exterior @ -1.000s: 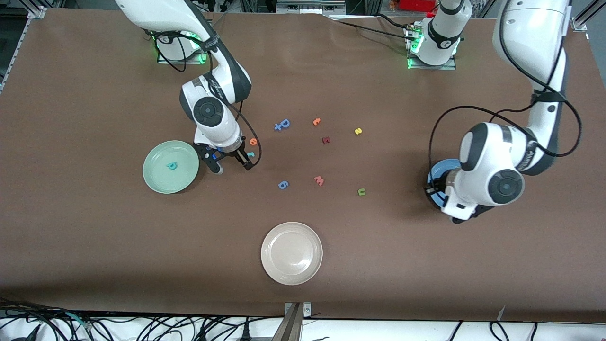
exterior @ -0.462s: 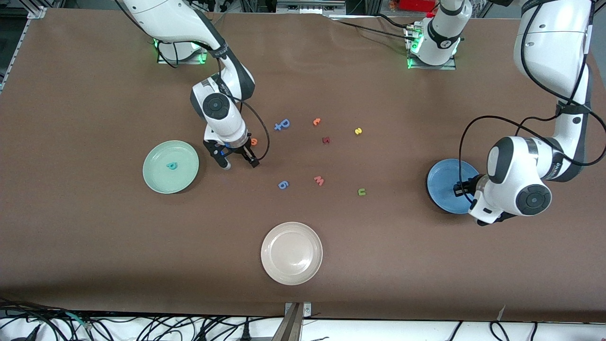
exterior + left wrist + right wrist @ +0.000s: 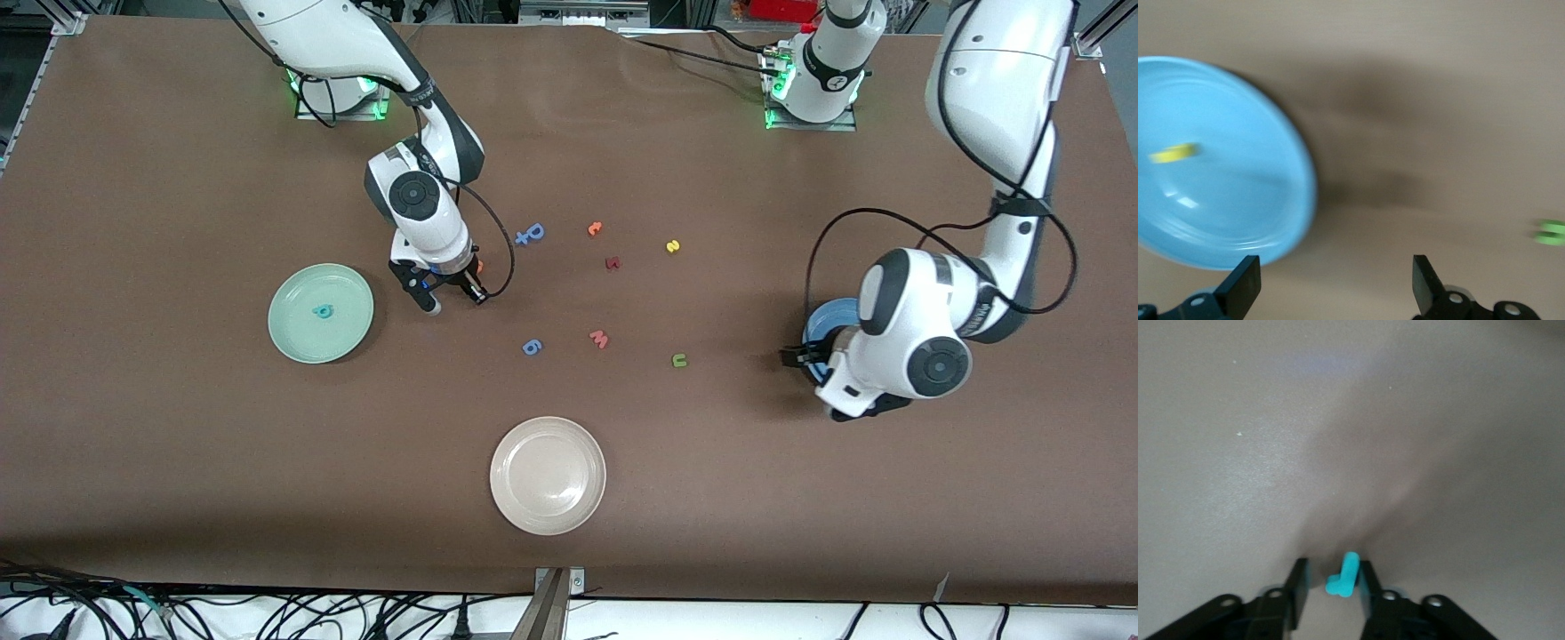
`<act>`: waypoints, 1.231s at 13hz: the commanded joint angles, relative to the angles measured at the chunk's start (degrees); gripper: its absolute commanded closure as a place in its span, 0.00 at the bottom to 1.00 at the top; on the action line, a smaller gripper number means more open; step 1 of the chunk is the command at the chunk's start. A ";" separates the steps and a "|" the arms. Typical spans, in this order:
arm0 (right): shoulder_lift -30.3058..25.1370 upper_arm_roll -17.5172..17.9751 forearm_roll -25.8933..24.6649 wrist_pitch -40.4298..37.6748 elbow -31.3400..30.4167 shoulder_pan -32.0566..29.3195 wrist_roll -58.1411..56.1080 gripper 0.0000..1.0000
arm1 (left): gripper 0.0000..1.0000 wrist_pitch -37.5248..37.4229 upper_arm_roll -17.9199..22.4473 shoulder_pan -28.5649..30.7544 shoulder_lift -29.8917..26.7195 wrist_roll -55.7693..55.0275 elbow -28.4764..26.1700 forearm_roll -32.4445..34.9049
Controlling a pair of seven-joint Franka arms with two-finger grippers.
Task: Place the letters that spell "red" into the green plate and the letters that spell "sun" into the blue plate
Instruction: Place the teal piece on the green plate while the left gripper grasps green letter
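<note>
My left gripper picks up the green "u" by its curved base and arm tips next, to spell "sun" in the blue plate [image 3: 837,316] [image 3: 1221,167].
My right gripper [image 3: 453,300] [image 3: 1333,567] is down at the table beside the green plate [image 3: 298,342], its jaws closed in on a small teal letter [image 3: 1345,577] standing between them. Another teal letter [image 3: 323,311] lies in that plate. The orange "e" [image 3: 479,265] peeks out by the right hand. My left gripper [image 3: 803,358] [image 3: 1335,270] hangs open and holds nothing over the blue plate's rim [image 3: 831,316] [image 3: 1298,200]. A small yellow piece [image 3: 1171,154] lies in that plate. The green "u" [image 3: 679,360] [image 3: 1551,231] and yellow "s" [image 3: 673,246] lie on the table.
Mid-table lie a blue letter [image 3: 531,234], an orange "c" [image 3: 595,228], a dark red letter [image 3: 612,263], a pink letter [image 3: 599,339] and a blue "6" [image 3: 532,347]. An off-white plate [image 3: 548,476] sits nearest the front camera.
The right gripper's jaws narrowed around the teal letter by the green plate. The left hand swung out toward its end of the table, then back over the blue plate's inner rim.
</note>
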 commanded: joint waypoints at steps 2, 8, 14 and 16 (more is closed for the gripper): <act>0.11 -0.16 0.71 0.84 -0.09 0.28 -0.23 0.85 | 0.00 6.80 0.52 -7.25 0.02 -0.15 0.20 -2.44; -6.82 -6.91 0.71 -14.40 3.50 -0.07 -13.89 0.84 | 0.00 28.06 0.52 -14.56 5.29 -0.50 -3.22 -2.53; -8.33 -20.01 0.80 -25.00 3.61 -0.15 -39.93 0.84 | 0.01 30.28 0.52 -15.18 6.70 -0.76 -5.68 -2.09; -7.02 -21.43 0.80 -24.83 2.47 -0.42 -43.20 0.84 | 0.12 30.28 0.60 -15.88 6.70 -2.34 -5.87 -1.83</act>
